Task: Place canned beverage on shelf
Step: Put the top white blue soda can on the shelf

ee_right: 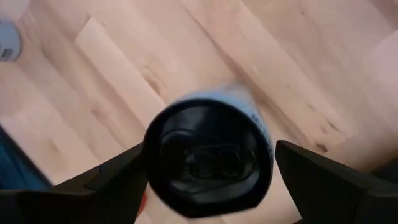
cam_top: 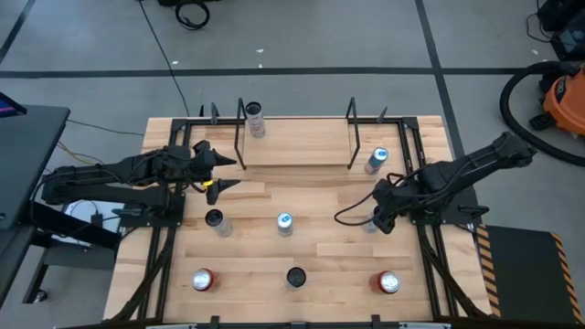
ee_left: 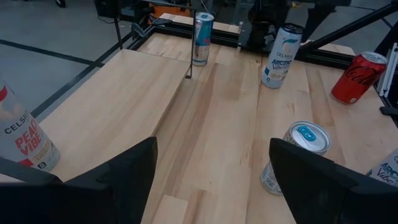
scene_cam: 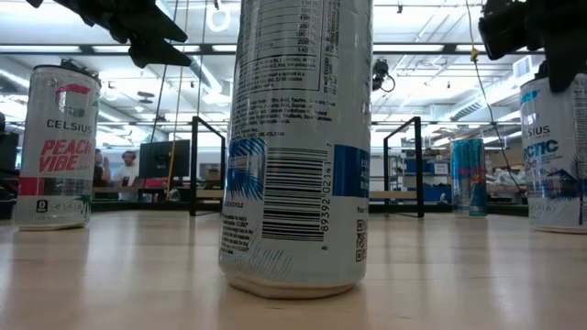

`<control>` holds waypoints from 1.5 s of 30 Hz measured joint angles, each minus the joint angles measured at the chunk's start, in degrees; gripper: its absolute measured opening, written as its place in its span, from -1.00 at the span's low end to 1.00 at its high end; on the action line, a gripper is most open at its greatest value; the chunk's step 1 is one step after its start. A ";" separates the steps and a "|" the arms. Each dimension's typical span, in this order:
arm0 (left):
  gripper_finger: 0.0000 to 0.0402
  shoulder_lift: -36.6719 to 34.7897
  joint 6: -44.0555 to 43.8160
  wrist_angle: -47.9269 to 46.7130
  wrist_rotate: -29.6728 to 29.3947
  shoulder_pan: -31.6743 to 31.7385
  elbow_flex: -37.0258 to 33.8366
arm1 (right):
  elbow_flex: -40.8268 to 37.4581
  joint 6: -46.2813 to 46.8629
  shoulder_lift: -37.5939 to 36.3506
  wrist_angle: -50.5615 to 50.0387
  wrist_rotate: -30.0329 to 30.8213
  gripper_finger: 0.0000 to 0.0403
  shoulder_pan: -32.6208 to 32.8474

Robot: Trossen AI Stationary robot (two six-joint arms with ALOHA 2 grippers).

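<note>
My right gripper is next going to grab the white can by its black-topped upper end (ee_right: 208,155). Then it can put the can on the shelf.
The shelf (cam_top: 297,146) stands at the table's far middle, a light-wood board (ee_left: 112,112) in a black rod frame. A white Celsius Arctic can (ee_left: 280,56) stands upright on the table at the right (scene_cam: 555,156). My right gripper (cam_top: 377,219) hangs over it, pointing steeply down and open. In the right wrist view (ee_right: 210,152) its fingers stand on either side of the can's dark top (ee_right: 208,168) without touching it. My left gripper (cam_top: 219,170) hovers open and empty off the shelf's left end (ee_left: 211,180).
A Peach Vibe can (cam_top: 254,119) stands on the shelf's far left corner. A blue can (cam_top: 377,161) stands beside the shelf's right end. Several more cans stand on the near half of the table (cam_top: 285,223), (cam_top: 295,277), (cam_top: 388,283). Black frame rails run along both sides.
</note>
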 joint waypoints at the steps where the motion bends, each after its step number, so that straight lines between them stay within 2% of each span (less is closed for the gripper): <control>1: 0.55 0.00 0.00 0.00 0.01 0.00 0.00 | 0.00 -0.01 0.24 0.00 0.41 0.74 0.00; 18: 0.55 0.02 1.31 -0.07 0.00 -0.02 0.00 | 0.00 -0.33 5.05 0.02 0.39 0.74 -0.23; 24: 0.55 0.00 1.34 -0.15 -0.01 -0.02 0.00 | -0.02 -0.61 5.20 3.07 -4.21 0.74 -1.49; 36: 0.55 0.00 1.50 -0.53 0.00 -0.02 0.00 | -0.02 -0.53 5.74 2.43 -4.15 0.73 -3.43; 41: 0.55 0.02 1.49 -0.55 0.02 -0.02 0.00 | -0.02 -0.57 8.50 2.91 -4.36 0.72 -3.42; 45: 0.55 0.02 1.49 -0.51 -0.01 -0.02 0.00 | -0.02 -2.53 11.86 3.17 -6.81 0.68 -3.41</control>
